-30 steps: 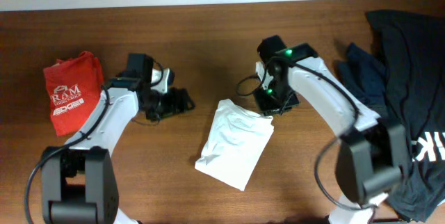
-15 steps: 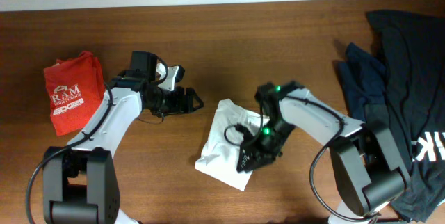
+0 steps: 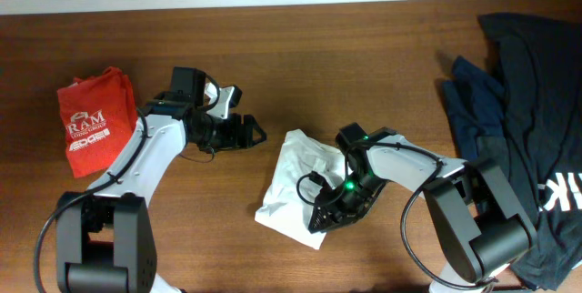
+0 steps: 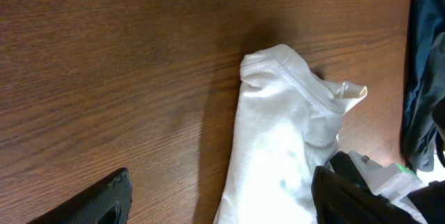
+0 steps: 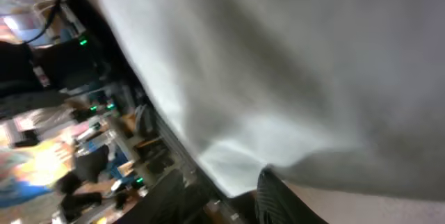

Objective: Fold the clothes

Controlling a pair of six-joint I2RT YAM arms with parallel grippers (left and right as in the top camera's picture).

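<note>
My left gripper should grab the folded white T-shirt next by its edge facing the red T-shirt (image 3: 276, 175) (image 4: 234, 149), and lay it there still folded.
The white T-shirt (image 3: 296, 193) lies folded and creased at the table's middle, and it also shows in the left wrist view (image 4: 278, 133). My left gripper (image 3: 247, 134) is open and empty just left of the shirt's top corner, above bare wood (image 4: 222, 210). My right gripper (image 3: 326, 217) is low over the shirt's lower right edge. In the blurred right wrist view white cloth (image 5: 278, 64) fills the upper right, with the room showing at left, and the cloth's edge runs between my fingers (image 5: 240, 196), which are still apart.
A red T-shirt with white lettering (image 3: 91, 120) lies folded at the far left. A navy one (image 3: 473, 102) and a black one (image 3: 536, 75) are heaped at the right edge. Bare wood lies in front of and behind the white shirt.
My right gripper swept from the white shirt's top right corner down to its lower right edge. My left gripper moved slightly right toward the shirt.
</note>
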